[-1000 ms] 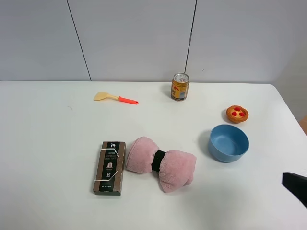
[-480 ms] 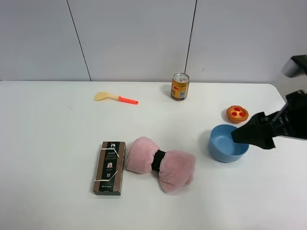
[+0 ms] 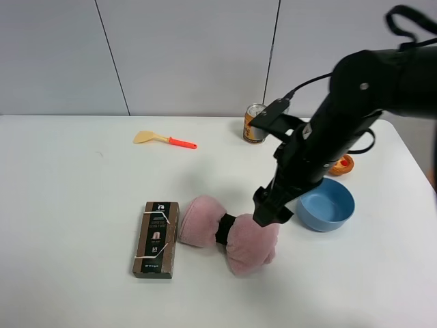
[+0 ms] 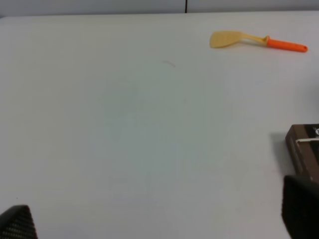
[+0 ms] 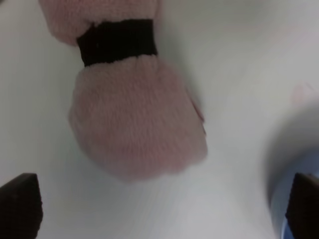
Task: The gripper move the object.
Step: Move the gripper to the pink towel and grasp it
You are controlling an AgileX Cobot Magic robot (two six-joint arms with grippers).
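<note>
I will next grab the fluffy pink rolled towel point(image 3: 247, 242) by its black band point(image 3: 224, 229) with my right gripper to move it.
The object, a fluffy pink rolled towel point(image 3: 247, 242) with a black band round its middle, lies on the white table point(image 3: 82, 205). It takes up the upper left and middle of the right wrist view point(image 5: 134, 114). My right gripper point(image 3: 270, 213) hangs just above the towel's right lobe. In the right wrist view the right gripper point(image 5: 162, 209) is open, with its fingertips point(image 5: 20, 206) far apart and nothing between them. My left gripper point(image 4: 159, 219) is open and empty over bare table. It is out of the exterior view.
A dark brown box point(image 3: 156, 238) lies just left of the towel, its edge in the left wrist view point(image 4: 304, 152). A blue bowl point(image 3: 331, 205) sits right of the towel. A can point(image 3: 254, 126), a small orange dish point(image 3: 343, 165) and a yellow spatula point(image 3: 164, 140) lie further back.
My right arm has swung in from the right edge, over the blue bowl, and now reaches down over the towel's right lobe. The towel and box have not moved.
</note>
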